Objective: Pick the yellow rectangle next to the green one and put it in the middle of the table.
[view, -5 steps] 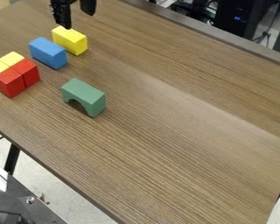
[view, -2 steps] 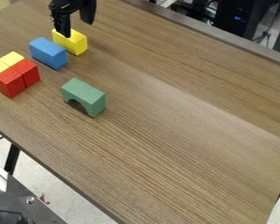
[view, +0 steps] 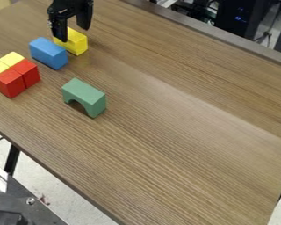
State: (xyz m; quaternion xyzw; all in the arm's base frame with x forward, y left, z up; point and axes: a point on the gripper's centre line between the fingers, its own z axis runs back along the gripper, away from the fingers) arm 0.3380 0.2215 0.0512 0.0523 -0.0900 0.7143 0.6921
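I will grip the yellow rectangular block (view: 77, 43) next by its opposite sides with my gripper, to put it in the middle of the table.
The black gripper (view: 73, 34) hangs at the upper left, open, its two fingers spread above the yellow rectangular block (view: 77, 43). One finger overlaps that block's left end from this angle; whether it touches cannot be told. The yellow block stands just behind and to the right of a blue block (view: 48, 53), with a narrow gap. Nearer the camera, the green arch block (view: 84, 97) stands upright on the brown table (view: 184, 132).
At the left edge, two red blocks (view: 18, 79) stand against two small yellow blocks (view: 5, 65). The table's far edge runs diagonally along the upper right, with dark equipment (view: 239, 17) beyond it.
The gripper has come down from the top edge toward the yellow block, shifting slightly left at the end. All the blocks stay where they were.
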